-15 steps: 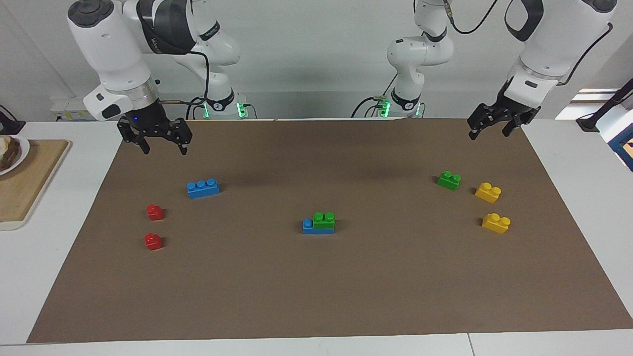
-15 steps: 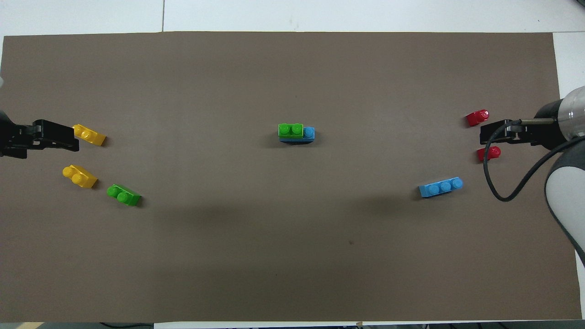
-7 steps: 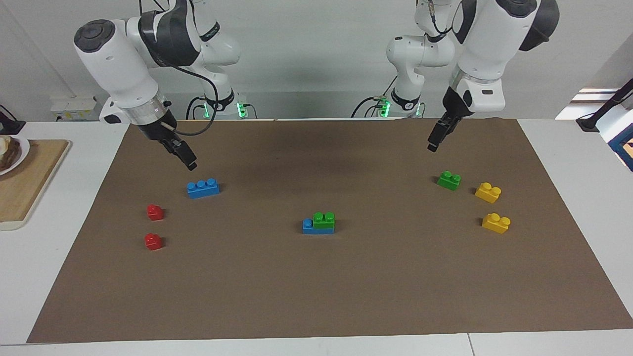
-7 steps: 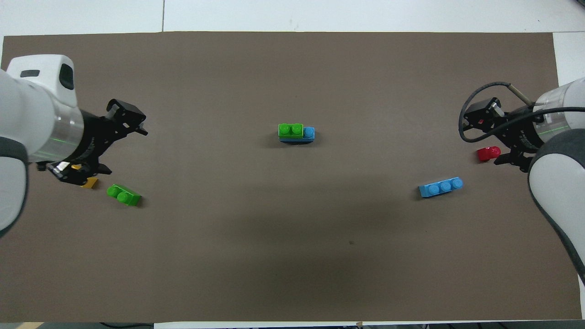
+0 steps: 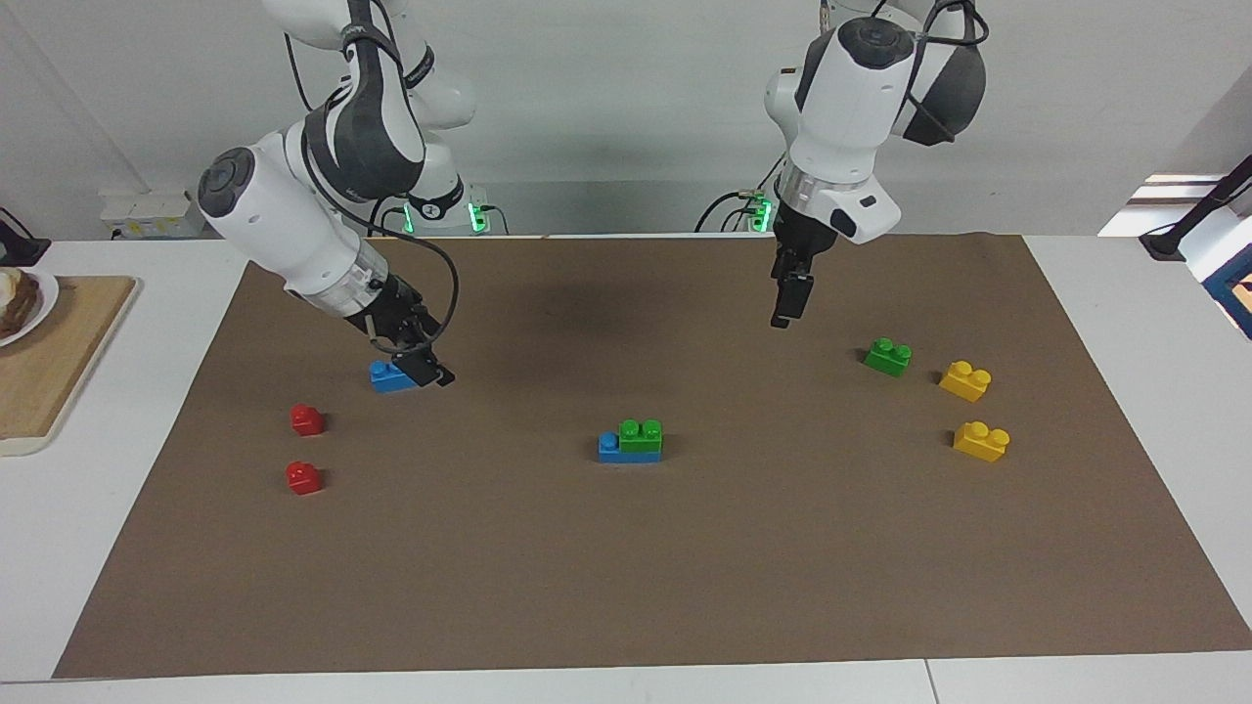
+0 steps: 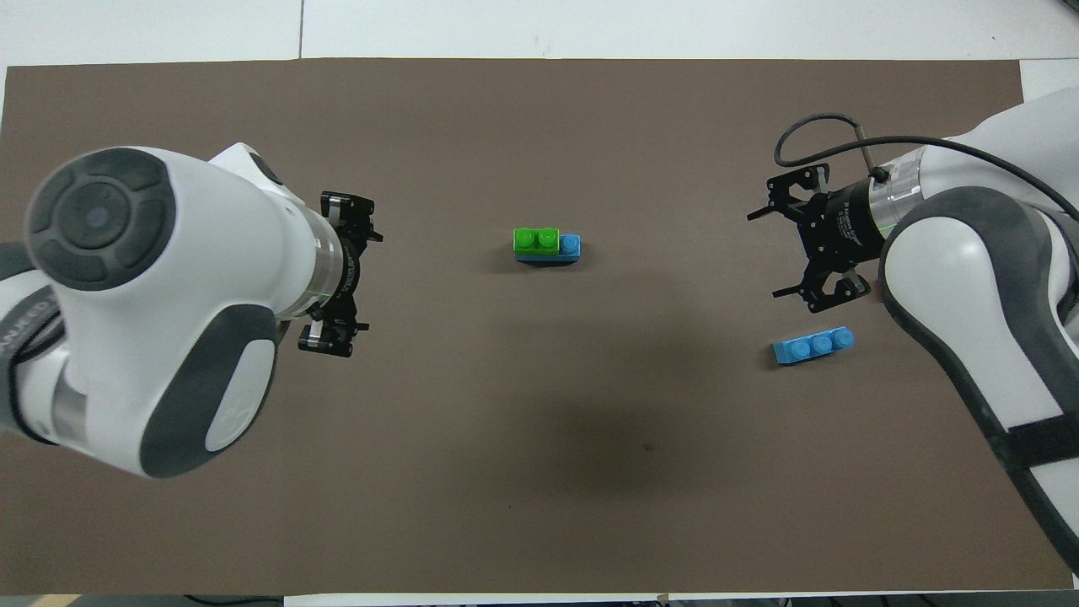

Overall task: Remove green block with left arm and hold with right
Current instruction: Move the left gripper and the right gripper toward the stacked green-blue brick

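Observation:
I need to take the green block off the blue brick [image 6: 571,249] next, so I should grab the block with my left gripper by its end opposite the uncovered blue studs.
A green block [image 5: 641,437] with two studs sits pressed on a blue brick [image 5: 612,449] at the mat's middle; it also shows in the overhead view [image 6: 536,241] on the blue brick [image 6: 571,247]. A second green block [image 5: 887,357] lies loose toward the left arm's end; the left arm hides it in the overhead view. My left gripper [image 5: 785,303] [image 6: 358,274] hangs open and empty over the mat between the two green blocks. My right gripper [image 5: 427,371] [image 6: 777,253] is open and empty, low over the mat by a loose blue brick [image 5: 389,377] [image 6: 814,346].
Two yellow bricks [image 5: 965,380] [image 5: 981,440] lie beside the loose green block. Two small red bricks [image 5: 307,419] [image 5: 303,478] lie toward the right arm's end. A wooden board [image 5: 59,352] with a plate [image 5: 20,303] sits off the brown mat [image 5: 626,587].
Both arms have swung inward from the mat's ends toward the middle. The right gripper has come down by the loose blue brick. No brick has moved.

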Tool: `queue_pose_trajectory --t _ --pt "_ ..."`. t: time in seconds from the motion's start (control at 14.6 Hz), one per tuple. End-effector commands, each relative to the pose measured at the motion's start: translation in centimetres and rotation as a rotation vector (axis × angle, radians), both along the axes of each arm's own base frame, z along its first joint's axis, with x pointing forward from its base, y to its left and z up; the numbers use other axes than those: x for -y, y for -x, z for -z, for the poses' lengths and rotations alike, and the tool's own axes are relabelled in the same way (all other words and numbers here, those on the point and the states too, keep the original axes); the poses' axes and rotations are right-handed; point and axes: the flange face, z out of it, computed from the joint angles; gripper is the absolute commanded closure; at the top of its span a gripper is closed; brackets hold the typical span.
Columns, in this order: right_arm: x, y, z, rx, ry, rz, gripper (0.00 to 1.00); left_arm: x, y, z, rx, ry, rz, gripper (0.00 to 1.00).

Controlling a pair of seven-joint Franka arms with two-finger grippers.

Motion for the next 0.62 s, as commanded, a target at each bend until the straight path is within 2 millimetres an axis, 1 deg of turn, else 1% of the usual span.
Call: queue_pose_trajectory --t 0.0,0.14,0.21,0.27,0.34,0.41,0.48,0.55 --pt "-2.5 -0.6 1.2 -0.033 -0.061 0.1 0.03 3.5 -1.7 3.6 -0.019 0.024 -0.082 0.0" --pt "-2.8 -1.1 2.6 -0.075 -0.095 0.176 0.03 6.5 -3.3 5.9 -0.046 0.049 -0.122 0.0" --pt "-2.9 -1.3 2.9 -0.079 -0.111 0.195 0.03 7.2 -4.2 6.7 -0.049 0.052 -0.141 0.0" --pt "-3.6 -1.4 3.5 -0.08 -0.113 0.198 0.03 7.6 -4.7 8.0 -0.062 0.05 -0.164 0.0" --pt "-4.8 -1.2 4.3 -0.078 -0.107 0.196 0.03 7.8 -5.1 8.6 -0.061 0.053 -0.184 0.0" --pt "-5.9 -1.1 5.5 -0.068 -0.098 0.203 0.03 8.7 -5.7 9.4 -0.061 0.05 -0.197 0.0" --pt "-6.4 -1.2 6.4 -0.058 -0.092 0.211 0.03 10.6 -6.0 10.4 -0.067 0.046 -0.187 0.0" --pt "-7.1 -1.2 7.6 -0.058 -0.085 0.209 0.03 11.8 -7.1 12.1 -0.074 0.044 -0.198 0.0"
